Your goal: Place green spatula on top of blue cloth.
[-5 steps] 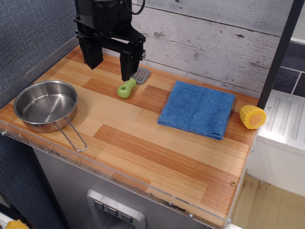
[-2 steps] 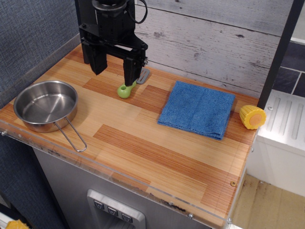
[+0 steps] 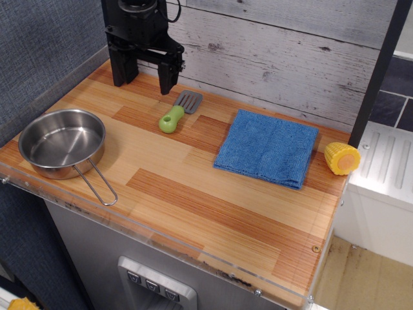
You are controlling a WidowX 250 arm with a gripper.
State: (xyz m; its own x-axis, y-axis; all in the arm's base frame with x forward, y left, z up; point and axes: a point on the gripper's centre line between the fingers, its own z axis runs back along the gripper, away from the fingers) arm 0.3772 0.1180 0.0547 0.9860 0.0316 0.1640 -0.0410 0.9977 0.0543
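The gripper grabs the green spatula by its lime-green handle next, to place the spatula on top of the blue cloth.
The green spatula lies flat on the wooden counter, lime-green handle toward the front left, grey slotted blade toward the back wall. The blue cloth lies folded flat to its right, with bare wood between them. My black gripper hangs open and empty at the back left, just behind and left of the spatula, not touching it. Its two fingers point down, well apart.
A steel pan with a wire handle sits at the front left. A yellow corn cob lies at the counter's right edge beside the cloth. A plank wall runs behind. A white rack stands right of the counter.
My gripper has moved back and left, away from the spatula, which it stood over before. The spatula's blade shows fully again. The spatula and cloth lie where they were.
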